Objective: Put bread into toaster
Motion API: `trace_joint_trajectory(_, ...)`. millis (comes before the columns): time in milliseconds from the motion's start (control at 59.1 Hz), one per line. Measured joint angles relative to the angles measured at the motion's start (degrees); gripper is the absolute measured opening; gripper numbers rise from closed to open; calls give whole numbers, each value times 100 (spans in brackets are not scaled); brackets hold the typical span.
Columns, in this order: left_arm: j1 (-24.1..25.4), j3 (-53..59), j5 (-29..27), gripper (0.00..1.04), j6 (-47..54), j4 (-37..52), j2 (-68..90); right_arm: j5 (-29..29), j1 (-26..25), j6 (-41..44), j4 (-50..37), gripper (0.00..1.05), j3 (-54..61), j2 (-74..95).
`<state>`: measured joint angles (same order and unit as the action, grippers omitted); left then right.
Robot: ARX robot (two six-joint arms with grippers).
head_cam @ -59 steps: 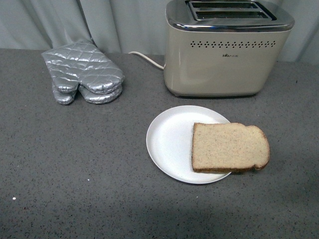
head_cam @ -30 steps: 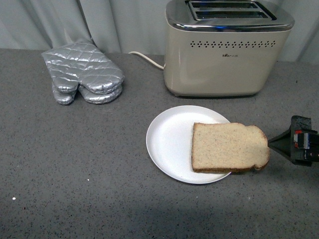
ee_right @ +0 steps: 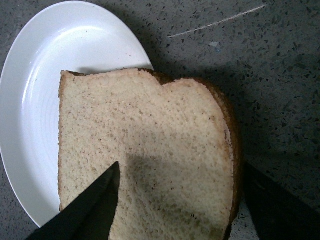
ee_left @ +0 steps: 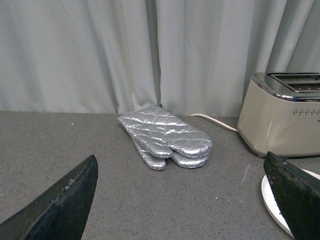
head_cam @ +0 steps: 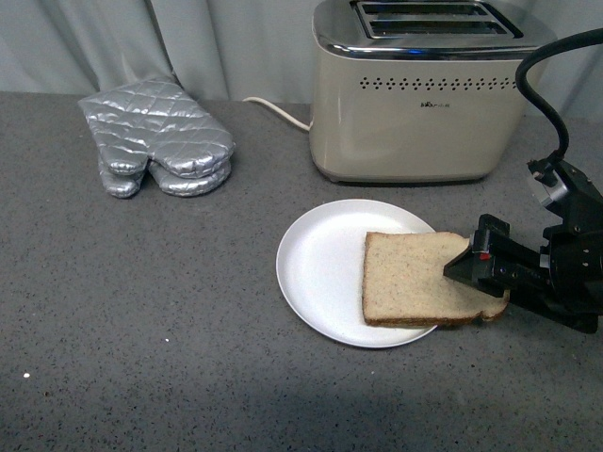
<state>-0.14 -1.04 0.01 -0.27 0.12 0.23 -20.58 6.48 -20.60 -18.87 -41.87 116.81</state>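
Note:
I should next take hold of the bread slice with my right gripper by its rounded crust end (ee_right: 227,130), so that the slice can go into the toaster.
The bread (head_cam: 410,278) lies flat on a white plate (head_cam: 320,259), its rounded crust end overhanging the plate's right rim. The cream toaster (head_cam: 424,104) stands behind it, both slots showing. My right gripper (head_cam: 476,275) is open at the bread's right end. In the right wrist view the gripper (ee_right: 182,205) has one finger over the slice's face and the other outside the crust; the bread (ee_right: 150,130) and the plate (ee_right: 40,100) fill that view. My left gripper (ee_left: 180,200) is open and empty above the counter; it does not show in the front view.
Silver quilted oven mitts (head_cam: 160,137) lie at the back left and also show in the left wrist view (ee_left: 167,137). The toaster's white cord (head_cam: 278,111) runs along the counter to the right of them. A grey curtain hangs along the back. The left wrist view shows the toaster (ee_left: 282,117) and the plate's rim (ee_left: 272,200).
My right gripper has come in from the right edge, open, and now straddles the bread's crust end. Bread, plate and toaster have not moved.

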Motion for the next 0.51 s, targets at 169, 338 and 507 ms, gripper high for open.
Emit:
trace_joint_trajectory(169, 0, 0, 0, 98, 0, 0, 0, 101, 4, -92, 179, 40, -98, 0)
trace_joint_trajectory(338, 0, 0, 0, 98, 0, 0, 0, 37, -7, -223, 304, 13, -125, -175)
trace_joint_trajectory(507, 0, 0, 0, 98, 0, 0, 0, -177, -13, -470, 396, 1, -44, -654)
